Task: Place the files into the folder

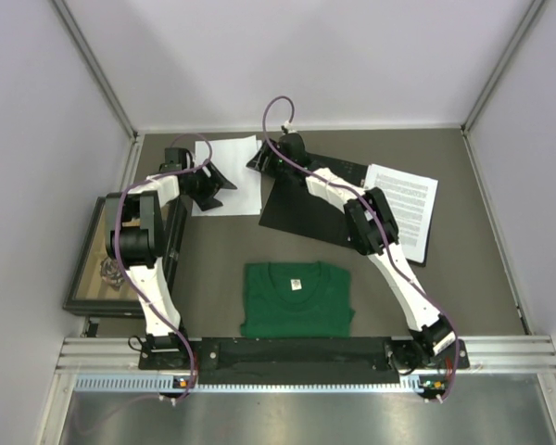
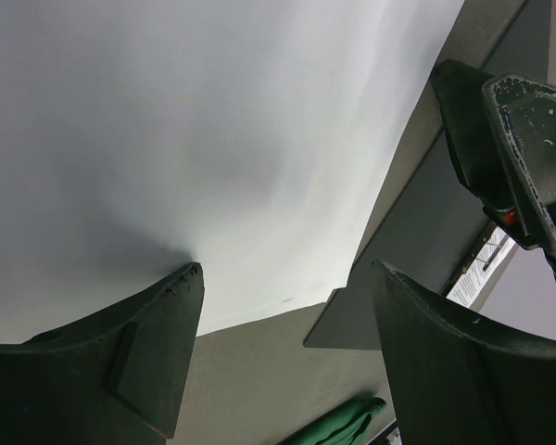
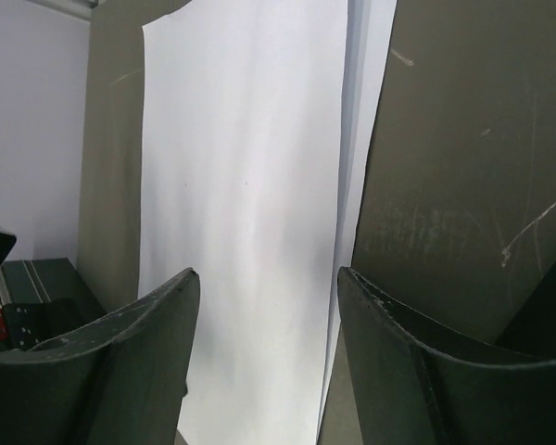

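Observation:
I need to reach with my right gripper and pinch the top white sheet's folder-side edge (image 1: 259, 171). The sheet's opposite edge then stays free to lay into the folder (image 1: 301, 211).
A blank-looking white sheet (image 1: 230, 158) lies at the back left of the table; whether it is one of the files I cannot tell. The folder (image 1: 301, 211) lies open beside it, black inner face up. A printed sheet (image 1: 405, 206) rests on its right half. My left gripper (image 1: 211, 183) is open and low over the white sheet's (image 2: 167, 139) near edge. My right gripper (image 1: 263, 160) is open above the white sheet (image 3: 241, 204)'s right edge. A second sheet edge (image 3: 357, 158) shows under the top one.
A dark-framed picture box (image 1: 120, 250) lies at the left edge under the left arm. A green T-shirt (image 1: 296, 298) lies folded at the front middle. In the left wrist view the right gripper (image 2: 524, 148) hangs close by, with the folder's corner (image 2: 352, 324) below it.

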Robot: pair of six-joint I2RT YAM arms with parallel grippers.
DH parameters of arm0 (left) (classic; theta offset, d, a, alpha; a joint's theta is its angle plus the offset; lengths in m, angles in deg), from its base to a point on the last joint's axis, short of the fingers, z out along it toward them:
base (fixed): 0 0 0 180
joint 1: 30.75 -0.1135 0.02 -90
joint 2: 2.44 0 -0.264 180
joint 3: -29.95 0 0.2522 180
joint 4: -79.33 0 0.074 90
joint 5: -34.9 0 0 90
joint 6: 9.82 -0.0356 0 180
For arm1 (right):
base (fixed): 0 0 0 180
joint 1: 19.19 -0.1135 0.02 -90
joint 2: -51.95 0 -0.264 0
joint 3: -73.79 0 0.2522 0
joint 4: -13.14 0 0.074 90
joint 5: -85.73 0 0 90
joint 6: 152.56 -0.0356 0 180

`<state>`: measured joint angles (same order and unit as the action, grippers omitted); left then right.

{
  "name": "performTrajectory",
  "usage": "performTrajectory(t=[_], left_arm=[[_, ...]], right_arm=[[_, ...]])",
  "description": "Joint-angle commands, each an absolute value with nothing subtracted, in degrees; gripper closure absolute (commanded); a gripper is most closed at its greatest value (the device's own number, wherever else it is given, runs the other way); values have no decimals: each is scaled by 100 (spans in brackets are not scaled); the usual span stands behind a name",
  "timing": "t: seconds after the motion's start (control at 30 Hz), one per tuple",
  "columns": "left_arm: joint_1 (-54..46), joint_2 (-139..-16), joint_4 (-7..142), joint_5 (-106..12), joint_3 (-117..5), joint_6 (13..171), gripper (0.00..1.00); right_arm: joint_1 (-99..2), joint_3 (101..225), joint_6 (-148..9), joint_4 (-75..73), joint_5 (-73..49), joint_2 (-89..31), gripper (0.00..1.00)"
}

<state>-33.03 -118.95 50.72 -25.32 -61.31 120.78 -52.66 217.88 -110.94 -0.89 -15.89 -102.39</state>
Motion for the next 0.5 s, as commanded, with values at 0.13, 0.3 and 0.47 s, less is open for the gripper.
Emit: performTrajectory(t=[0.13,0.3,0.47], left_arm=[[-3330,-11889,5098,-2539,-6072,12061,23],[-3330,-11889,5098,-2530,-6081,12061,22],[-3330,-11898,5116,-2521,-6072,12078,22]], right_arm=[[-5293,21966,-11397,-18,-1719,-10493,40],[-5329,21500,-11450,140,-1930,-10239,41],[-5329,21078,-11353,360,-2079,-9966,42]])
